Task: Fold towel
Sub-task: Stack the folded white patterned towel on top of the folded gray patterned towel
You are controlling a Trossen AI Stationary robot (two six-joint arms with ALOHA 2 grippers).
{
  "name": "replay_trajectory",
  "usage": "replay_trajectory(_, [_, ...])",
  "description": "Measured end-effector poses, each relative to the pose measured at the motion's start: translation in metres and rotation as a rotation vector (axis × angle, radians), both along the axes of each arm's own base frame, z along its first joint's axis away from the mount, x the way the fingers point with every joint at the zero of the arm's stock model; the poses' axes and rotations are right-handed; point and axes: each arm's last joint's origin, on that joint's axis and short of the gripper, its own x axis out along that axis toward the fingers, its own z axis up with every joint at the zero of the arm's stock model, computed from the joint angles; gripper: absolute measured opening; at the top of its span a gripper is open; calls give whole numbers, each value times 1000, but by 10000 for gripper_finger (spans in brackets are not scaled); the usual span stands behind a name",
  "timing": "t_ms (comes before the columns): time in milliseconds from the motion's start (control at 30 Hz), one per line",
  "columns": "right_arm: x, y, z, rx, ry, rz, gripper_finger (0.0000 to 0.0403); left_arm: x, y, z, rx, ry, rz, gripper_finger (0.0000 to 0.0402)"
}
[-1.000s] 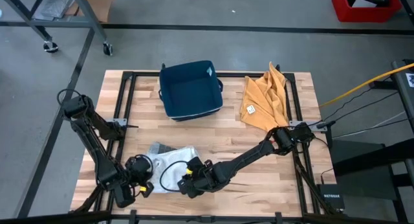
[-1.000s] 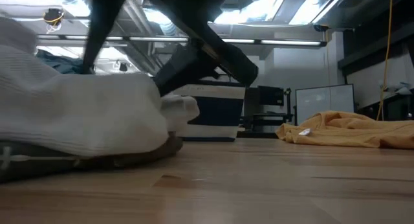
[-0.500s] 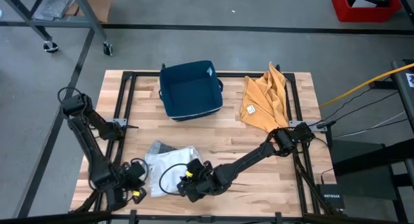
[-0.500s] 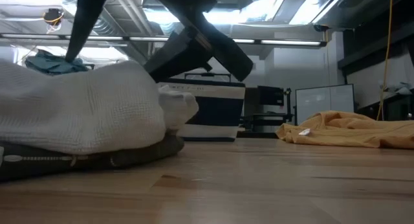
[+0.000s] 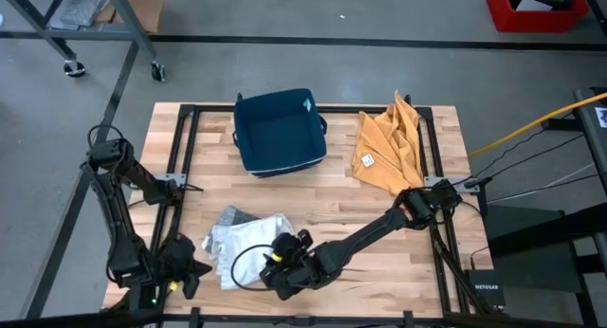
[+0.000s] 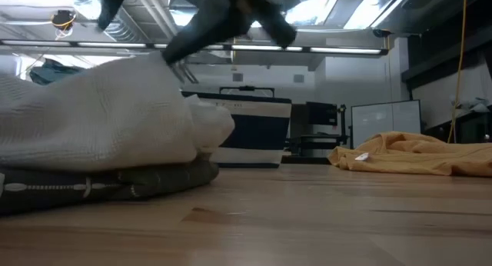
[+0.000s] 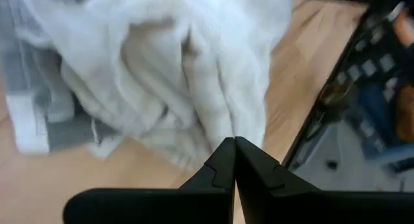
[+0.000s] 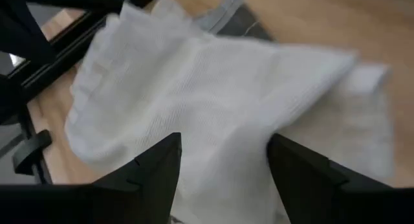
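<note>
I will next use my right gripper to take hold of the white towel by its folded edge [image 5: 256,274] [image 8: 259,149], so that I can straighten it on top of the folded gray towel.
A crumpled white towel [image 5: 248,237] lies in a heap near the table's front left, resting on a dark grey cloth [image 6: 100,185] under it. My left gripper [image 5: 192,269] is shut and holds nothing. It stands off the towel's left side, and in its wrist view its fingertips [image 7: 234,153] point at the towel [image 7: 187,75]. My right gripper [image 5: 275,266] is open at the towel's near right side. In its wrist view, the towel [image 8: 213,101] lies beyond the spread fingers [image 8: 162,169].
A dark blue fabric bin [image 5: 280,131] stands at the far middle of the table. A crumpled orange cloth [image 5: 389,148] lies at the far right. Bare wood stretches between the towel and those two. Black frame rails run along the table's edges.
My left gripper has drawn back from the white towel toward the table's left edge, shut and rolling as it goes. My right gripper has risen slightly and rolled, staying open. The towel heap stays where it was, now uncovered by the left arm.
</note>
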Motion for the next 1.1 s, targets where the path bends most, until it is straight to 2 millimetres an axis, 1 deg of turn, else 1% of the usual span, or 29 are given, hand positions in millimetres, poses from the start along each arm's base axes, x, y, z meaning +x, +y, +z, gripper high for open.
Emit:
replay_trajectory(67, [-5, -3, 12, -39, 26, -12, 230, -3, 2, 0, 19, -35, 16, 1])
replay_trajectory(167, [-15, -9, 31, -79, 91, -15, 230, -7, 4, 0, 28, -33, 27, 1])
replay_trajectory(233, [-24, -14, 40, -91, 132, -31, 230, -9, 5, 0, 31, -33, 28, 1])
replay_trajectory(333, [-33, -21, 43, -92, 205, -66, 230, -9, 4, 0, 17, -33, 36, 3])
replay_trajectory(400, [-36, -25, 41, -70, 247, -85, 230, -9, 4, 0, 6, -20, 36, 5])
replay_trajectory(533, [-32, -33, 38, 61, 334, -48, 230, -4, 3, 0, 35, -15, 11, 7])
replay_trajectory(600, [-28, -37, 36, 114, 365, -18, 230, -1, 1, 0, 48, -20, -20, 14])
replay_trajectory(667, [-25, -40, 35, 143, 372, -5, 230, 2, 0, 1, 77, -23, -52, 29])
replay_trajectory(767, [-21, -44, 36, 137, 365, 20, 230, 3, 0, 1, 107, -22, -76, 65])
replay_trajectory(933, [-17, -46, 37, 147, 352, 49, 230, 8, 3, 1, 90, -21, -37, 132])
replay_trajectory(1033, [-16, -48, 36, 134, 360, 67, 230, 13, 4, 1, 68, -22, 0, 160])
replay_trajectory(1100, [-15, -51, 36, 139, 363, 63, 230, 16, 6, 1, 52, -22, 28, 172])
